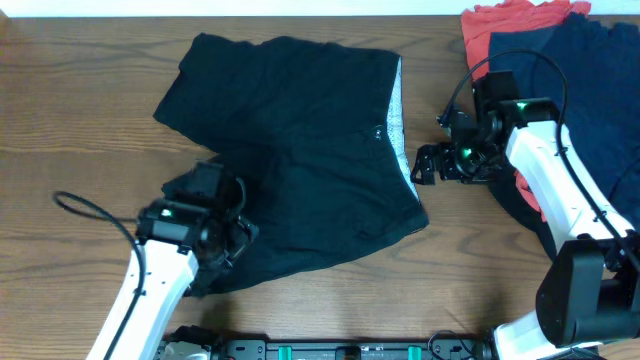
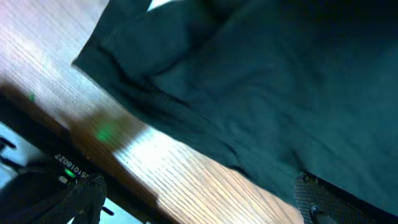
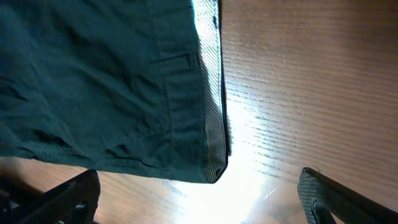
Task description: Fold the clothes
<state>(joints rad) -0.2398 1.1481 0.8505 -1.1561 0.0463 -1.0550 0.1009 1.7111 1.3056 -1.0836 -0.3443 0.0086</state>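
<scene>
Next, my left gripper should grab the black shorts' leg hem at its near corner, to fold the near half over.
The black shorts [image 1: 300, 150] lie spread flat on the wooden table [image 1: 80, 130], waistband to the right with pale grey-white lining [image 1: 399, 105] showing and a tiny white mark [image 1: 378, 130]. My left gripper [image 1: 215, 250] is open over the shorts' lower left leg hem; the left wrist view shows that hem [image 2: 249, 93] above bare wood between the fingers [image 2: 199, 205]. My right gripper [image 1: 432, 165] is open just right of the waistband's near corner; in the right wrist view that corner [image 3: 211, 165] lies just ahead of the open jaws [image 3: 199, 199].
A pile of navy [image 1: 590, 90], coral-red [image 1: 510, 20] and black garments fills the back right corner, under and behind the right arm. A black rail [image 1: 340, 350] runs along the table's front edge. Cables trail from both arms.
</scene>
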